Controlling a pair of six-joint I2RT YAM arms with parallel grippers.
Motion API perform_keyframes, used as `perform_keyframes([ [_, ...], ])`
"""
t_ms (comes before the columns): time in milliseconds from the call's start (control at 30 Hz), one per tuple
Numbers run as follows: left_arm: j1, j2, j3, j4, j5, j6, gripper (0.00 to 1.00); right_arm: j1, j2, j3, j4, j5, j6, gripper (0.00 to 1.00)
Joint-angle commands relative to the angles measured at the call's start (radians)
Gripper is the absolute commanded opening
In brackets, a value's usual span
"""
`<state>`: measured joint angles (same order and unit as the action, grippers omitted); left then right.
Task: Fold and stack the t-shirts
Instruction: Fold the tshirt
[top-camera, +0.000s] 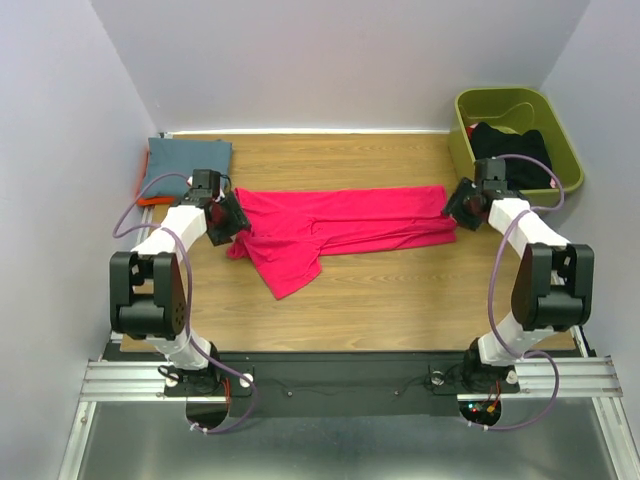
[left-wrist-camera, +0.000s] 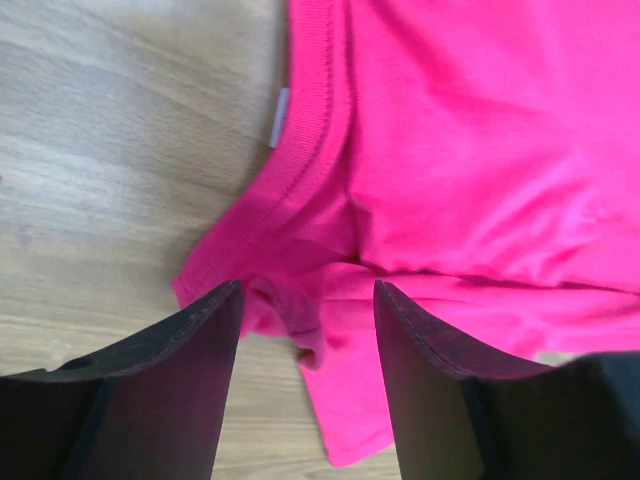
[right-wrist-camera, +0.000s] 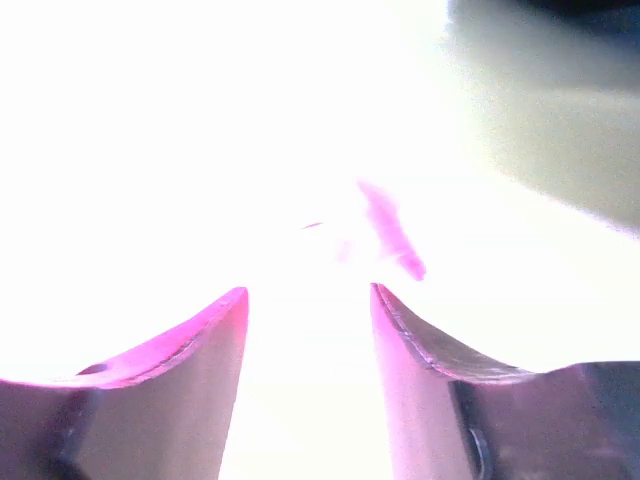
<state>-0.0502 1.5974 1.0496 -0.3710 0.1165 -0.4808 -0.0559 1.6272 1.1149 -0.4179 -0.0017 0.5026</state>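
Observation:
Next, the left gripper grabs the magenta-pink t-shirt by its trailing flap's near edge and folds it over the band (top-camera: 375, 207).
A magenta-pink t-shirt (top-camera: 340, 225) lies across the middle of the table as a long band, with one flap trailing toward the near left. My left gripper (top-camera: 232, 222) hovers at its left end. In the left wrist view the gripper (left-wrist-camera: 307, 287) is open, and the shirt's (left-wrist-camera: 480, 150) collar and bunched edge lie loose below the fingers. My right gripper (top-camera: 458, 203) is at the shirt's right end. The right wrist view is washed out white, but it shows the right gripper (right-wrist-camera: 308, 290) open with nothing clamped.
A folded slate blue-grey shirt (top-camera: 190, 160) rests at the back left on top of an orange one (top-camera: 150, 201). An olive-green bin (top-camera: 500, 97) at the back right holds a black garment (top-camera: 510, 150). White walls close in three sides.

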Motion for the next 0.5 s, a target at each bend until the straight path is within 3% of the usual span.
perform_keyframes([
  [0, 0.004, -0.167, 0.041, -0.019, -0.006, 0.004, 0.76, 0.089, -0.121, 0.003, 0.021, -0.081, -0.044, 0.62],
  [67, -0.002, -0.217, 0.009, -0.031, -0.011, 0.004, 0.82, 0.146, -0.142, -0.001, 0.024, -0.099, -0.055, 0.64],
  [333, -0.169, -0.439, -0.244, -0.085, -0.021, -0.094, 0.82, 0.488, -0.101, -0.023, 0.063, -0.207, 0.017, 0.64],
  [467, -0.214, -0.479, -0.358, -0.074, 0.008, -0.136, 0.72, 0.623, -0.024, -0.010, 0.102, -0.244, 0.051, 0.59],
])
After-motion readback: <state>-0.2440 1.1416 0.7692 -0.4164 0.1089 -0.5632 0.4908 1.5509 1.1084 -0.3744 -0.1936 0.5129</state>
